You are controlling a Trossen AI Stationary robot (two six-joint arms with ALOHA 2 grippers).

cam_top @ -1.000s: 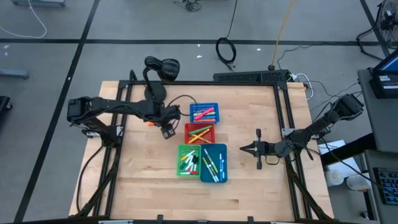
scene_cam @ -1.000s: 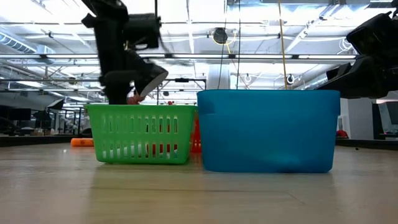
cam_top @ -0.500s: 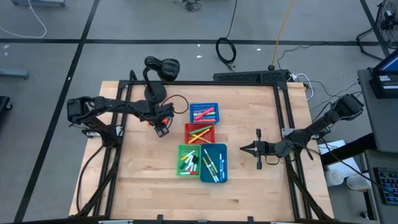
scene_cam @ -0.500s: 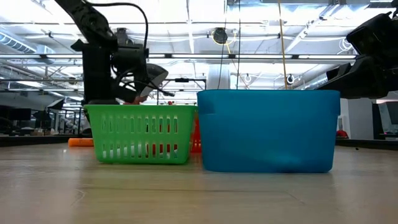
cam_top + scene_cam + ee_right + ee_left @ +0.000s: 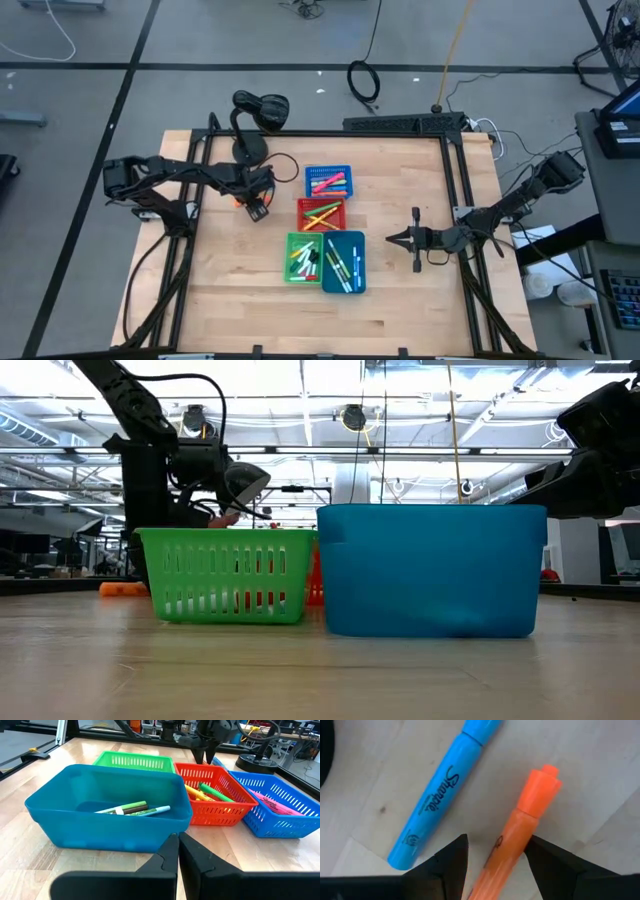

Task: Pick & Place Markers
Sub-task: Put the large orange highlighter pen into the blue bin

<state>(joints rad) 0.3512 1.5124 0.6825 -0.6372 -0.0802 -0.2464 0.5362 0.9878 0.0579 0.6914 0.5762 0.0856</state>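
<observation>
The left gripper grabs the orange highlighter by its body below the cap next. Then the orange highlighter goes into a bin.
An orange highlighter and a blue highlighter lie flat on the wooden table, left of the bins; the orange one also shows in the low view. My left gripper hangs over them, open, one finger on each side of the orange highlighter's barrel. Whether a finger touches it, I cannot tell. Other markers lie in the blue basket, red basket, green basket and teal tub. My right gripper waits shut, right of the tub.
The four bins stand close together mid-table. A black stand with a round base and its cable sit at the far edge, just beyond my left gripper. Bare wood lies along the near edge and between the tub and my right gripper.
My left gripper has moved a short way toward the table's left edge, away from the red basket, and now sits over the two loose highlighters. The right arm has kept still.
</observation>
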